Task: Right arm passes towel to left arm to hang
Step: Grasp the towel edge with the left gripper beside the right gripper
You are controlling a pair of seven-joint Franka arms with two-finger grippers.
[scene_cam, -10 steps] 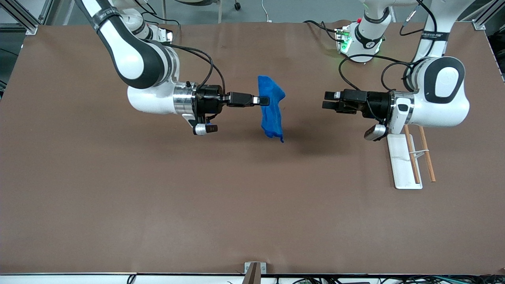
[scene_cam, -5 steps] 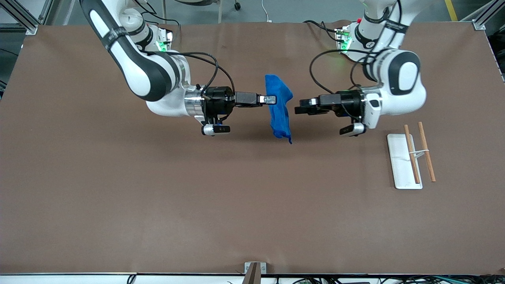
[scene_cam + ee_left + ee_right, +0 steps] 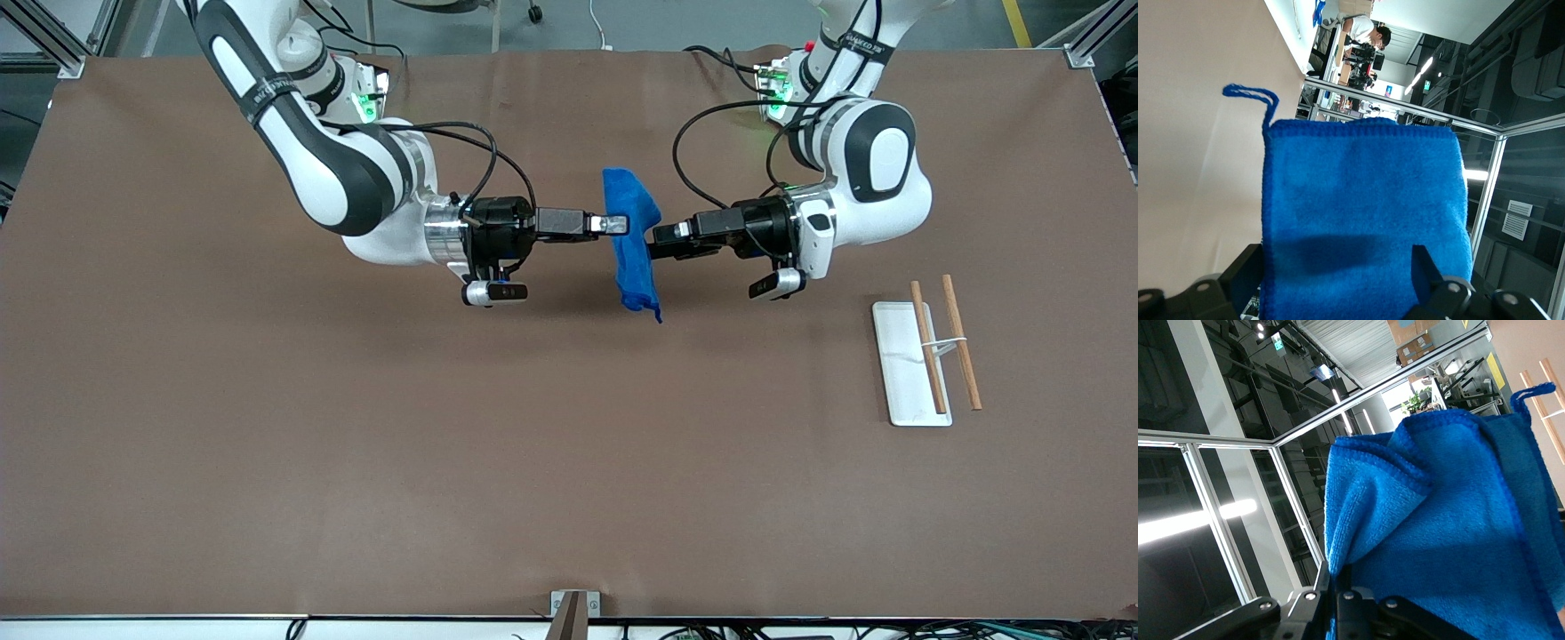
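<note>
The towel has to pass from my right gripper to be hung, so my left gripper will grab it next by its side edge [image 3: 646, 247] [image 3: 1338, 287].
The bright blue towel [image 3: 633, 260] hangs in the air over the middle of the table, its small tail at the lowest corner. My right gripper [image 3: 615, 224] is shut on the towel's upper part; the right wrist view shows the cloth [image 3: 1451, 520] pinched between the closed fingers [image 3: 1368, 603]. My left gripper [image 3: 656, 241] is level with the towel on its side toward the left arm's end. It is open, and in the left wrist view the towel [image 3: 1365, 200] fills the gap between its spread fingers [image 3: 1423, 270].
A rack with a white base [image 3: 902, 364] and two wooden rods [image 3: 962, 354] lies on the brown table [image 3: 356, 444] toward the left arm's end, nearer the front camera than the left gripper. A metal bracket [image 3: 573, 604] sits at the table's front edge.
My left arm has swung from over the rack toward the towel, until its open fingers reach around the cloth. My right arm has carried the towel slightly toward the left arm.
</note>
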